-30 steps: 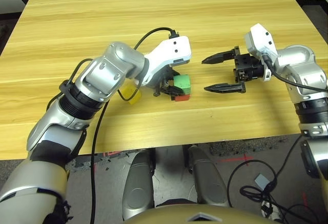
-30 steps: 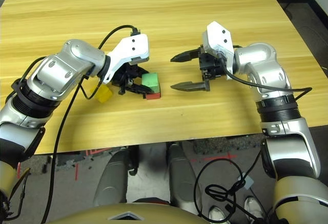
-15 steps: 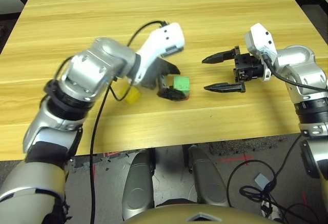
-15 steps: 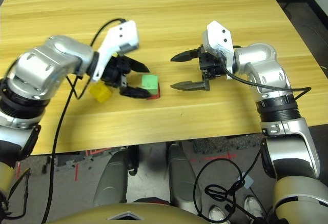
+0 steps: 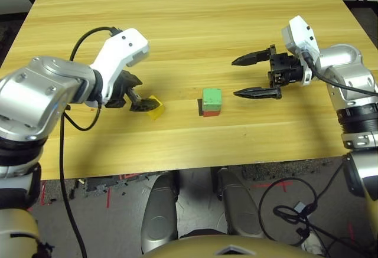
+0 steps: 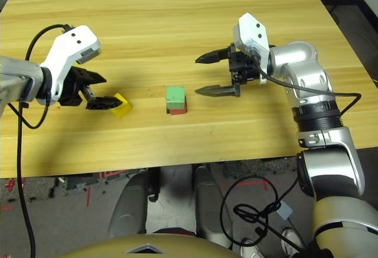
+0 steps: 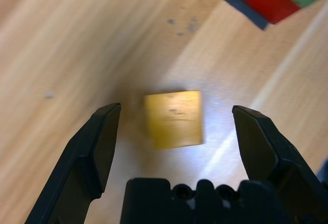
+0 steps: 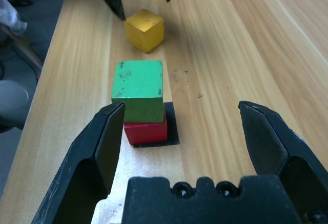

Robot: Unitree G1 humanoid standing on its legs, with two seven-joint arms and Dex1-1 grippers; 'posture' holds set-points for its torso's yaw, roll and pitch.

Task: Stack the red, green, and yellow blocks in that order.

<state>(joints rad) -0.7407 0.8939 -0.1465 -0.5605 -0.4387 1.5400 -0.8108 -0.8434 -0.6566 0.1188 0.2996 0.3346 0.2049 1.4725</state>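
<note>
My left gripper's fingers are still above the yellow block, so closing now would miss it. My left gripper lowers first, then closes on it.
The green block [image 5: 211, 97] sits on the red block [image 5: 210, 113], which rests on a flat black patch [image 8: 172, 127] near the table's middle. The yellow block [image 5: 155, 105] lies alone on the wood to their left. My left gripper [image 5: 138, 94] is open at the yellow block; in the left wrist view the yellow block [image 7: 172, 118] lies between the spread fingers with a gap on each side. My right gripper [image 5: 234, 78] hovers open just right of the stack, holding nothing. The right wrist view looks past the green block [image 8: 138, 88] and red block [image 8: 145, 131] towards the yellow block [image 8: 145, 29].
The wooden table [image 5: 195, 22] stretches wide behind the blocks. Its front edge [image 5: 195, 166] runs close below them. Black cables [image 5: 88, 39] trail from both wrists.
My left gripper has opened, let go of the green block and drawn back left to the yellow block. The green block stays on the red one. The right gripper has barely moved.
</note>
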